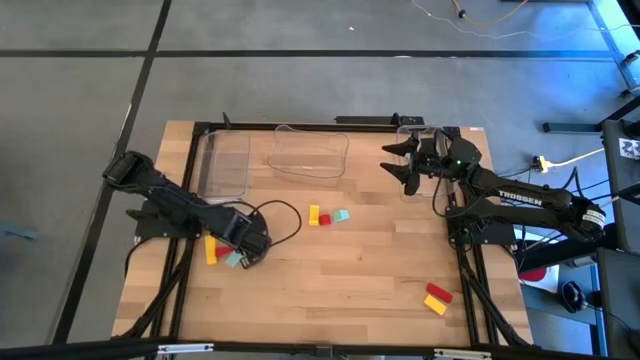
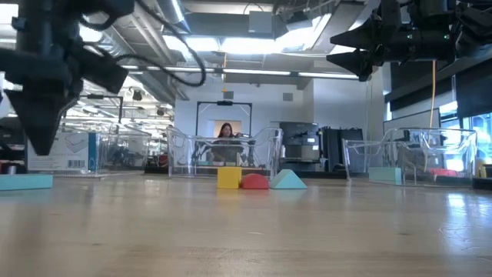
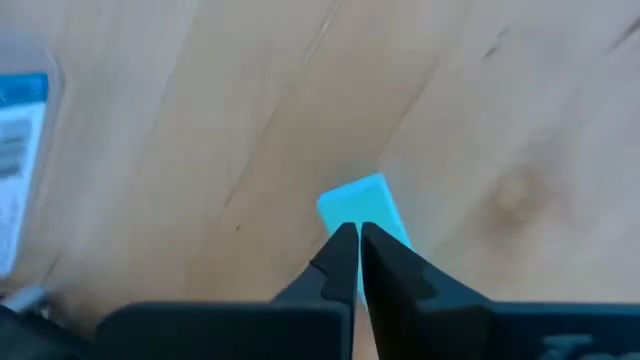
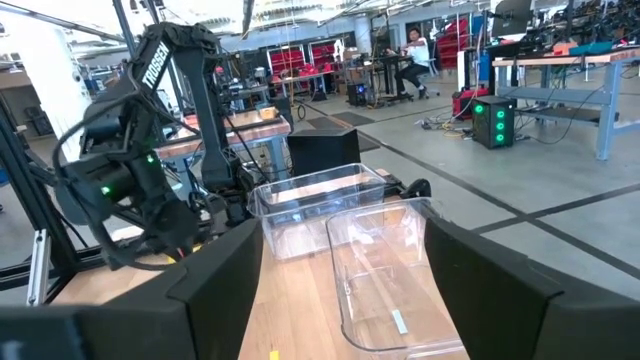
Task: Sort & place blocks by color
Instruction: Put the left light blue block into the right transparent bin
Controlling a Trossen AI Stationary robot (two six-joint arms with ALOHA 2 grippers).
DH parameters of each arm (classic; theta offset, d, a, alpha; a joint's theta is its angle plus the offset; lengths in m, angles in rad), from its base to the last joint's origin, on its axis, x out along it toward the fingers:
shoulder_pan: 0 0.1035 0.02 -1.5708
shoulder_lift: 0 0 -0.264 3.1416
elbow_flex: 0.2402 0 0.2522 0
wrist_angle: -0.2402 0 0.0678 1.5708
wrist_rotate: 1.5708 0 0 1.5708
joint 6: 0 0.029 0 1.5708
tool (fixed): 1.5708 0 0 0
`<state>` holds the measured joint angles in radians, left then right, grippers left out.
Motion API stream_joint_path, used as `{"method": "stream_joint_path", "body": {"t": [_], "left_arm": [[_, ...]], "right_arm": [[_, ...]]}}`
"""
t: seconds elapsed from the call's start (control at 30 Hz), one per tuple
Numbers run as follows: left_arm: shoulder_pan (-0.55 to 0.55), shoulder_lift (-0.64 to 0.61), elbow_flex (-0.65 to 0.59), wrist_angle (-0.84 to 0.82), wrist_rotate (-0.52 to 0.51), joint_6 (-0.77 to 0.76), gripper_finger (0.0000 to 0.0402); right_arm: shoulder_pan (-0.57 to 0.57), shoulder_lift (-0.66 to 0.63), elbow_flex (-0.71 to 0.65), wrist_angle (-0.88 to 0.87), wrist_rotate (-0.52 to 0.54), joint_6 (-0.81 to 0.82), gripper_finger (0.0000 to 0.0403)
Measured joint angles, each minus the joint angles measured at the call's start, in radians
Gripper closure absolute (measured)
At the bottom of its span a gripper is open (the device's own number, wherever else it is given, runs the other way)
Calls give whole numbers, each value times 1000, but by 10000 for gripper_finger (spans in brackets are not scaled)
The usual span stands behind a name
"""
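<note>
The left gripper is closed above the teal block (image 1: 234, 259) (image 3: 362, 208), so it needs to open again next, then go down and close on the sides of the block.
My left gripper (image 1: 247, 252) (image 3: 358, 236) is shut and points down at a light teal block (image 1: 235, 260) (image 3: 362, 205) lying flat on the table. In the low view its tips (image 2: 38, 148) hang clear above that block (image 2: 23, 181). A yellow block (image 1: 211, 250) and a red block (image 1: 222, 245) lie right beside it. At the table's middle lie a yellow (image 1: 314, 214), a red (image 1: 324, 220) and a teal block (image 1: 342, 215). Near the right near corner lie a red (image 1: 438, 293) and a yellow block (image 1: 434, 305). My right gripper (image 1: 405, 166) (image 4: 345, 300) is open, raised over the far right.
Three clear plastic bins stand along the far edge: left (image 1: 225, 165), middle (image 1: 308, 152) and right (image 2: 400, 158), the last with a teal block (image 2: 384, 175) in it. A black cable (image 1: 285, 215) loops by the left arm. Bare wood lies across the near middle.
</note>
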<state>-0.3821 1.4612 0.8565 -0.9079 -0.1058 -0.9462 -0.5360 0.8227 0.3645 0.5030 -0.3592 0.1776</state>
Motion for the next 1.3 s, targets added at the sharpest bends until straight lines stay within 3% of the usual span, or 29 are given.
{"method": "stream_joint_path", "body": {"t": [0.2,0.6,0.77,1.03,1.3], "left_arm": [[17,0,11,-24,35,41,379],[80,0,7,-72,90,64,223],[83,0,7,-27,109,36,180],[19,5,-12,22,39,-152,167],[-18,5,-96,78,67,-272,169]], "right_arm": [[0,0,0,-6,0,0,121],[0,0,-1,-10,0,1,121],[0,0,-1,-14,0,1,121],[0,0,-1,-25,0,1,121],[0,0,-1,-26,0,1,121]]}}
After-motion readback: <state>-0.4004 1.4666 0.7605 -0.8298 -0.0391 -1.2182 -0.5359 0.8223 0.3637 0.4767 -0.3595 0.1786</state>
